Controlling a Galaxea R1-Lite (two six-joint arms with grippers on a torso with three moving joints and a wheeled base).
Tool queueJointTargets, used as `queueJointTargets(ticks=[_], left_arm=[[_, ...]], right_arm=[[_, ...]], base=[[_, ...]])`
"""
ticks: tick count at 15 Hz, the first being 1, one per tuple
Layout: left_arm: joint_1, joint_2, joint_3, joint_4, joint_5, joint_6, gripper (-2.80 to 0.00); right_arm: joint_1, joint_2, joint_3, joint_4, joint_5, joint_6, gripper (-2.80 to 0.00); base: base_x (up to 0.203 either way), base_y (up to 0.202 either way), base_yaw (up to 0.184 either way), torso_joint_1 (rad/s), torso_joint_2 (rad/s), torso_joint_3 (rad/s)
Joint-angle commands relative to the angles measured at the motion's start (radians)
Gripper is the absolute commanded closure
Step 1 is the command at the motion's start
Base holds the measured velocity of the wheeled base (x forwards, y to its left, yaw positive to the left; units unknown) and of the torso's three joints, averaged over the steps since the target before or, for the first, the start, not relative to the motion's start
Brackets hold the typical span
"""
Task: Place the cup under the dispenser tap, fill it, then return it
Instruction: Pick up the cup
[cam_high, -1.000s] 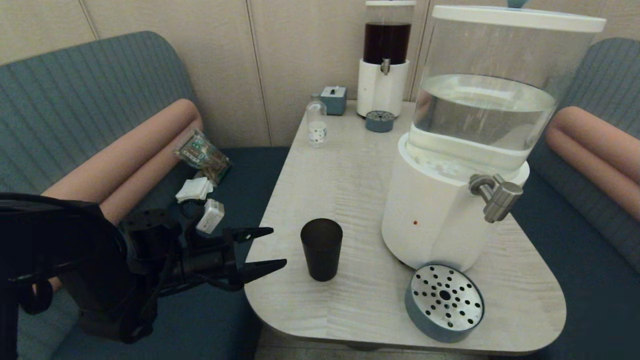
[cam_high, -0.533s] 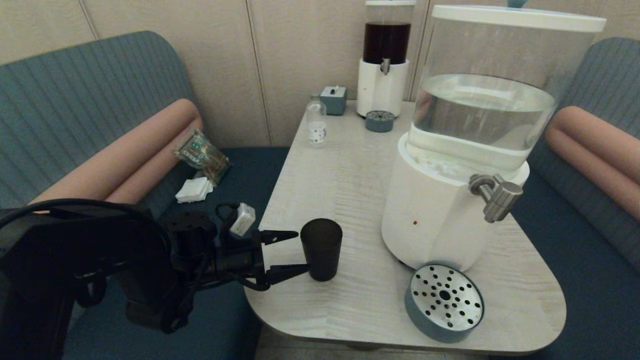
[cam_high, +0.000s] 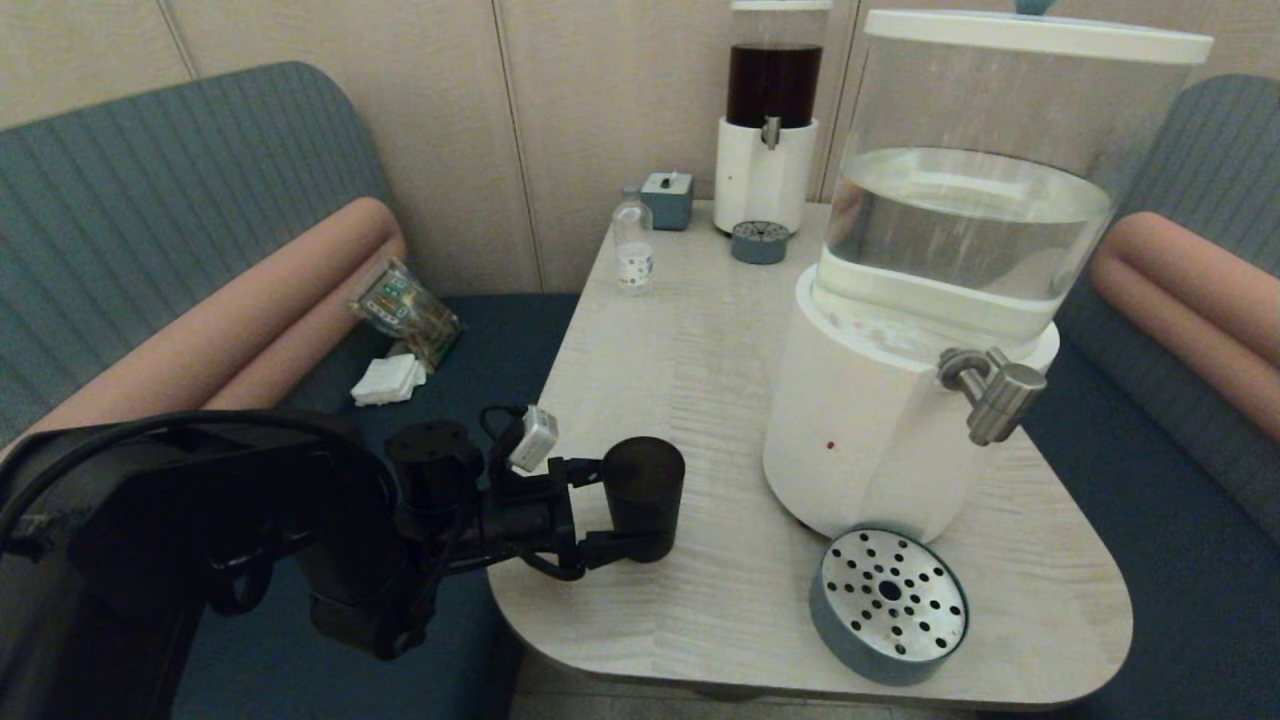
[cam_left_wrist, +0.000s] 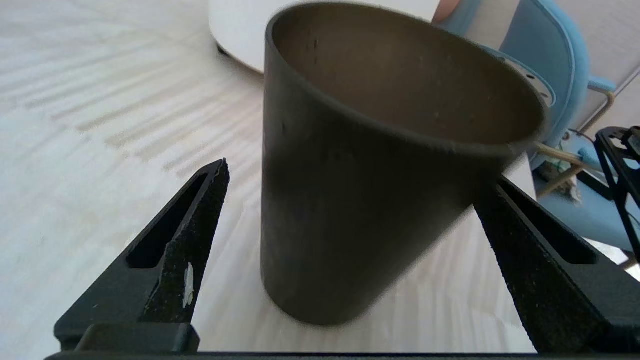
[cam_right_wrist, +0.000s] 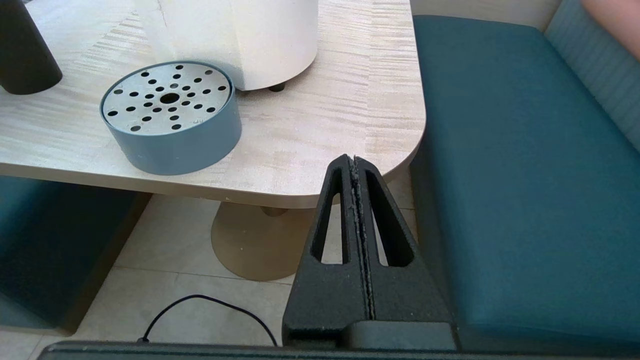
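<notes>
The smoky-black cup is to be filled under the dispenser tap (cam_high: 1000, 396), so my left gripper should next grab the cup by its side (cam_high: 642, 509) and leave the cup's open rim free.
The smoky-black cup (cam_high: 643, 495) stands upright on the table's near left part, to the left of the big white-based water dispenser (cam_high: 880, 440). Its silver tap (cam_high: 990, 395) juts out at the right, above the table, with the drip tray under it. My left gripper (cam_high: 630, 508) reaches in from the left and is open, one finger on each side of the cup. In the left wrist view the cup (cam_left_wrist: 365, 200) fills the space between the fingers of that gripper (cam_left_wrist: 357, 175), with a gap on one side. My right gripper (cam_right_wrist: 354, 159) is shut and empty, off the table's near right corner.
A round blue drip tray (cam_high: 888, 605) with a perforated metal top lies in front of the dispenser. At the table's far end stand a small clear bottle (cam_high: 633, 250), a dark-liquid dispenser (cam_high: 770, 120), a blue box (cam_high: 668, 198) and a small tray (cam_high: 759, 242). Sofas flank the table (cam_high: 690, 350).
My left arm has moved right, from short of the table edge until its open fingers stand on either side of the cup. The cup has not moved.
</notes>
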Motion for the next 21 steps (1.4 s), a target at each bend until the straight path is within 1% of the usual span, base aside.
queueJointTargets(ticks=[1, 5, 11, 12, 13, 14, 18, 21], left_arm=[[-0.016, 0.017, -0.021, -0.008, -0.002, 0.0, -2.8], [-0.023, 0.044, -0.089, -0.008, 0.033, -0.002, -2.8], [-0.029, 0.065, -0.11, -0.008, 0.073, 0.001, -2.8], [-0.033, 0.065, -0.113, -0.008, 0.09, 0.001, -2.8], [-0.034, 0.065, -0.111, -0.008, 0.093, 0.0, -1.96], [-0.036, 0.063, -0.108, -0.008, 0.096, -0.002, 0.0], [-0.047, 0.048, -0.089, -0.008, 0.102, -0.001, 0.0], [-0.058, 0.019, -0.074, -0.008, 0.131, -0.006, 0.0]], right_arm=[[0.001, 0.0, 0.0, 0.0, 0.0, -0.001, 0.0], [0.0, 0.0, 0.0, 0.0, 0.0, 0.001, 0.0], [0.001, 0.0, 0.0, 0.0, 0.0, 0.001, 0.0], [0.0, 0.0, 0.0, 0.0, 0.0, 0.0, 0.0], [0.0, 0.0, 0.0, 0.0, 0.0, 0.0, 0.0], [0.001, 0.0, 0.0, 0.0, 0.0, 0.001, 0.0], [0.0, 0.0, 0.0, 0.0, 0.0, 0.0, 0.0], [-0.001, 0.0, 0.0, 0.0, 0.0, 0.0, 0.0]], base=[[0.0, 0.0, 0.0, 0.0, 0.0, 0.0], [0.0, 0.0, 0.0, 0.0, 0.0, 0.0], [0.0, 0.0, 0.0, 0.0, 0.0, 0.0], [0.0, 0.0, 0.0, 0.0, 0.0, 0.0], [0.0, 0.0, 0.0, 0.0, 0.0, 0.0], [0.0, 0.0, 0.0, 0.0, 0.0, 0.0], [0.0, 0.0, 0.0, 0.0, 0.0, 0.0], [0.0, 0.0, 0.0, 0.0, 0.0, 0.0]])
